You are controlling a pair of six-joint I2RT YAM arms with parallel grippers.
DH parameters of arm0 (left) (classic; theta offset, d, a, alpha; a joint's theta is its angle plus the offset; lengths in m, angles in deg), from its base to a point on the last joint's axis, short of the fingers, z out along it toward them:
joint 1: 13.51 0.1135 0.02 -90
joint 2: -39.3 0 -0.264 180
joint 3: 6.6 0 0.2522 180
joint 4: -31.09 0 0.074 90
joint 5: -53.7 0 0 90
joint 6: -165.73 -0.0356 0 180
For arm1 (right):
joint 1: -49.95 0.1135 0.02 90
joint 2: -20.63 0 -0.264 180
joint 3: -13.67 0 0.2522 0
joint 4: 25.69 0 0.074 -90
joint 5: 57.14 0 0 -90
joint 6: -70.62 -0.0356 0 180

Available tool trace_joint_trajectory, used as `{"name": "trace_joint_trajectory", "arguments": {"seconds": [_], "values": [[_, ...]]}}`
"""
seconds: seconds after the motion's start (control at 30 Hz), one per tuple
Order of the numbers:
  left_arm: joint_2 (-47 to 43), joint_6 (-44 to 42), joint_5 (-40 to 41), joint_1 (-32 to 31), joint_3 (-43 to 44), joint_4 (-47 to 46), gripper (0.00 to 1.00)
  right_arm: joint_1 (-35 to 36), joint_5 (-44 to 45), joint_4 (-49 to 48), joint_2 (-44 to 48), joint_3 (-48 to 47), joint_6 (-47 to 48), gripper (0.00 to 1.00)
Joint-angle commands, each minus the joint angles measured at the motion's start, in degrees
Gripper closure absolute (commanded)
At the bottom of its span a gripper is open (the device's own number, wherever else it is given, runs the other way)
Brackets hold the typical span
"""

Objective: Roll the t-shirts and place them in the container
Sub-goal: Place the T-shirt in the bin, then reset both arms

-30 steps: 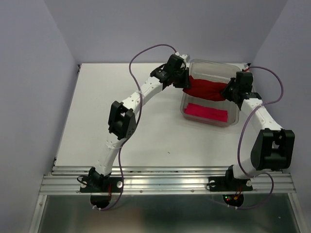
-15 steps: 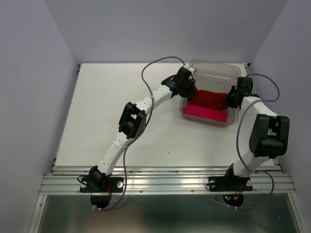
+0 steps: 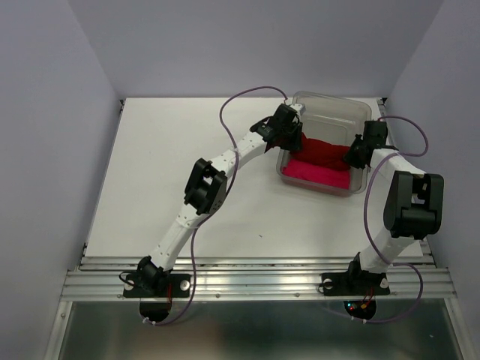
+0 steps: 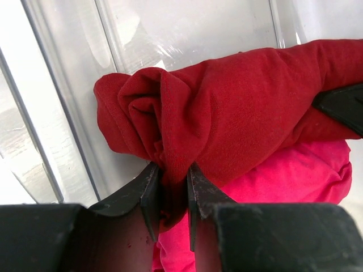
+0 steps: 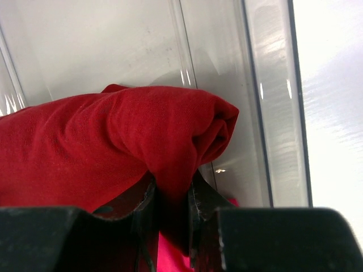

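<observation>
The end of the dark red roll is inside the bin's clear side, by the magenta-pink t-shirt [image 3: 315, 172]. I can open my left gripper now, as the roll would end up in the bin.
The dark red t-shirt [image 3: 321, 148] is rolled into a bundle and stretches across the inside of the clear plastic bin [image 3: 330, 107]. It also shows in the left wrist view [image 4: 227, 107] and in the right wrist view [image 5: 113, 136]. The magenta-pink t-shirt [image 3: 315, 172] lies under it on the bin floor; it shows in the left wrist view [image 4: 283, 181] too. My left gripper [image 3: 291, 142] is shut on the roll's left end [image 4: 173, 175]. My right gripper [image 3: 352, 154] is shut on the roll's right end [image 5: 170, 192].
The bin stands at the back right of the white table [image 3: 172, 172]. Its clear walls [image 4: 68, 113] rise close beside both grippers, also in the right wrist view [image 5: 266, 113]. Grey walls close in the table on three sides.
Both grippers have come down with the dark red roll into the bin, onto the pink t-shirt. In the last half second they barely moved.
</observation>
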Motion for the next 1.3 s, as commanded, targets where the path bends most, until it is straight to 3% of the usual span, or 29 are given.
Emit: {"name": "trace_joint_trajectory", "arguments": {"seconds": [0.0, 0.1, 0.13, 0.33, 0.4, 0.5, 0.63, 0.7, 1.0, 1.1, 1.2, 1.27], "values": [[-0.43, -2.73, 0.88, 0.78, 2.97, 0.13, 1.0, -1.31, 3.75, -2.42, 0.45, 0.09, 1.77, 0.93], [-1.66, -3.0, 0.08, 0.69, 2.0, -0.22, 0.79, -1.31, 3.22, -2.33, 1.25, 0.09, 1.77, 0.81], [-2.28, -3.0, 0.08, 0.69, 1.83, -0.22, 0.66, -1.31, 3.13, -2.24, 1.33, 0.09, 1.95, 0.72], [-4.74, -3.09, 0.52, 0.51, 1.03, 0.66, 0.52, -1.31, 1.29, -1.63, 2.3, -0.44, 2.12, 0.47], [-6.06, -2.91, 0.78, 0.43, 0.77, 1.18, 0.42, -1.31, 1.2, -1.28, 2.57, -0.61, 2.21, 0.38], [-8.43, -2.82, 1.75, 0.25, -0.72, 1.54, 0.39, -1.31, 0.85, -1.1, 3.44, -0.7, 2.48, 0.29], [-12.12, -2.56, 3.94, 0.25, -3.45, 1.89, 0.24, -1.31, 0.5, -1.1, 5.46, -0.7, 2.39, 0.28], [-12.91, -2.47, 4.56, 0.25, -4.41, 2.15, 0.22, -1.31, 0.32, -1.01, 6.6, -0.96, 2.48, 0.28], [-12.92, -2.29, 3.6, -0.54, -3.54, 0.92, 0.27, -1.31, 4.01, 0.84, 10.03, -2.19, 1.78, 0.25], [-11.25, -2.03, 2.37, -1.07, -2.05, 0.48, 0.31, -1.31, 1.47, 0.66, 9.6, -3.07, 1.6, 0.38], [-9.67, -1.68, 0.7, -1.59, -1.69, -1.44, 0.37, -1.31, -1.42, 0.4, 7.15, -3.51, 0.63, 0.62], [-8.27, -1.42, 0.08, -2.03, -1.61, -2.24, 0.37, -1.31, -1.26, -0.13, 6.01, -3.42, 0.28, 0.7]]}}
